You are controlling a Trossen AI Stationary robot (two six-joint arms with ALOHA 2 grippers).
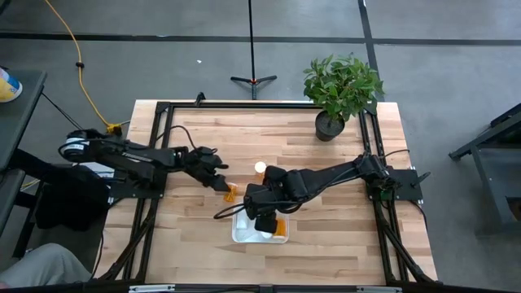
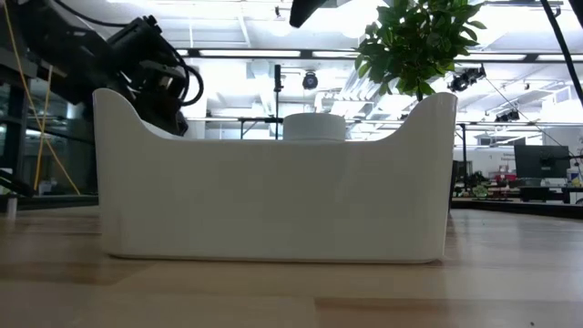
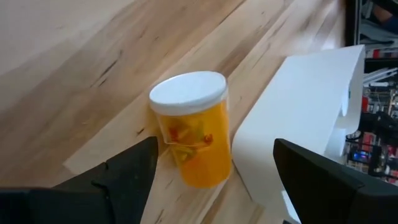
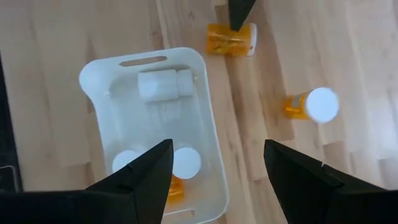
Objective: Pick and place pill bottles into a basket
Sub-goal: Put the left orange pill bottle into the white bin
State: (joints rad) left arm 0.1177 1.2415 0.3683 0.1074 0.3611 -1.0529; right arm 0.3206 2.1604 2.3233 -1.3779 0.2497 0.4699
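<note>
The left gripper's fingers don't reach far enough, so they would miss if they closed now. The left gripper should first move about 4 cm across toward the orange bottle (image 1: 230, 194) and about 3 cm down, and then close on the bottle.
An orange pill bottle with a white cap (image 3: 189, 134) lies on its side on the wood table just behind the white basket's left end (image 1: 244, 232); it also shows in the right wrist view (image 4: 231, 38). My left gripper (image 1: 223, 185) is open, with its fingers still short of this bottle (image 1: 231, 193) and not touching it. A second bottle (image 1: 260, 168) stands upright on its base farther back. My right gripper (image 4: 214, 168) hovers open and empty above the basket (image 4: 205, 112). In the basket are a pale bottle on its side (image 4: 161, 84) and two cap-up bottles (image 4: 185, 162).
A potted plant (image 1: 338, 89) stands at the table's far right corner. In the low view the basket's near wall (image 2: 273, 191) fills most of the picture, with a white cap (image 2: 314, 128) behind it. Bare wood lies left of and in front of the basket.
</note>
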